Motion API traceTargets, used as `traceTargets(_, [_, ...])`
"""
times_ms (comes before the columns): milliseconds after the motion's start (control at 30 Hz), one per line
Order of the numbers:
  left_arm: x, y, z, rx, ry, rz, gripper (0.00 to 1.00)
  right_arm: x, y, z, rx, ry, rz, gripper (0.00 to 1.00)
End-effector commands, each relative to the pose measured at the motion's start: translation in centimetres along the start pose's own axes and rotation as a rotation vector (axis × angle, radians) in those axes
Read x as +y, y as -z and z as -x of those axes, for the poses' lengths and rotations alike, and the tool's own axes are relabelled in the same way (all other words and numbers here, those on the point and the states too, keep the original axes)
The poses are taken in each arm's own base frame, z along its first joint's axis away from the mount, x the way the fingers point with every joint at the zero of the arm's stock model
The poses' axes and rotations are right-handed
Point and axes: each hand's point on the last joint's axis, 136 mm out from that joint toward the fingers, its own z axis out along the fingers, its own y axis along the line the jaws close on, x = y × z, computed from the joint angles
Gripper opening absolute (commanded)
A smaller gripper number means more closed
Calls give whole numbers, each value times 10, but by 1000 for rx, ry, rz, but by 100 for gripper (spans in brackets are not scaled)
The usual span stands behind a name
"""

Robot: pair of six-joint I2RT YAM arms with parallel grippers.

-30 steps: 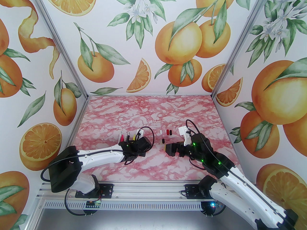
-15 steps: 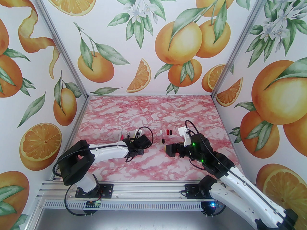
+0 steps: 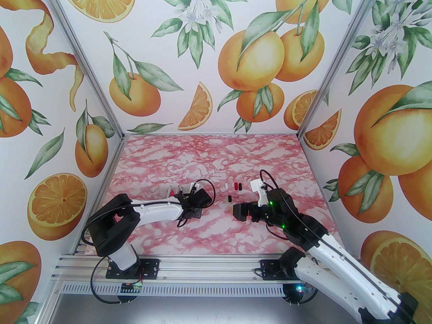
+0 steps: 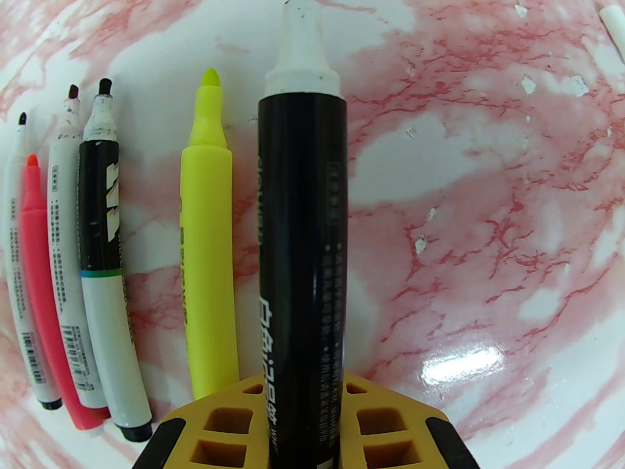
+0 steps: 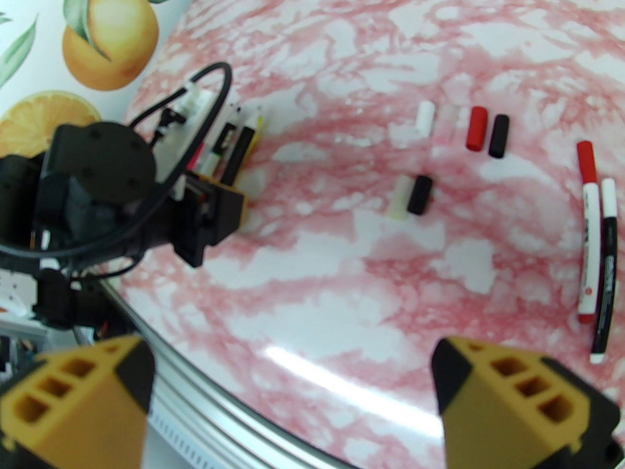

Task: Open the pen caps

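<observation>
The black-barrelled pen hangs low over empty table and would land alongside the yellow pen, so my left gripper needs to let go of it now.
My left gripper is shut on a black-barrelled pen with a bare white tip, held low over the table. To its left lies a row of uncapped pens: yellow, black-and-white, white, pink and a thin white one. Loose pen caps lie mid-table: white, red, black, dull yellow and another black. My right gripper stands open and empty, short of the caps. In the top view the left gripper faces the right gripper.
Two more pens lie side by side at the right, one red-capped and one black-and-white. The marbled pink table is walled on three sides by orange-print panels. An aluminium rail runs along the near edge.
The left arm's shoulder and elbow have swung right and forward, and its gripper has sunk lower toward the table with the black pen. The right arm has barely moved.
</observation>
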Motion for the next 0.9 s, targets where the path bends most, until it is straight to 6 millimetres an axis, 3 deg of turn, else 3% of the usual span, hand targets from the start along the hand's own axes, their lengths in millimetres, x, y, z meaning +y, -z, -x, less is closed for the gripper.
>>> traceTargets(0, [-5, 1, 12, -25, 6, -9, 11, -4, 0, 0, -13, -2, -22, 100])
traceTargets(333, [-5, 6, 16, -36, 13, -25, 26, -4, 2, 0, -23, -5, -20, 100])
traceTargets(600, [-6, 15, 24, -49, 14, -32, 27, -6, 0, -2, 5, 8, -34, 100])
traceTargets(867, [-7, 46, 40, -100, 33, -93, 30, -9, 2, 3, -22, -19, -60, 100])
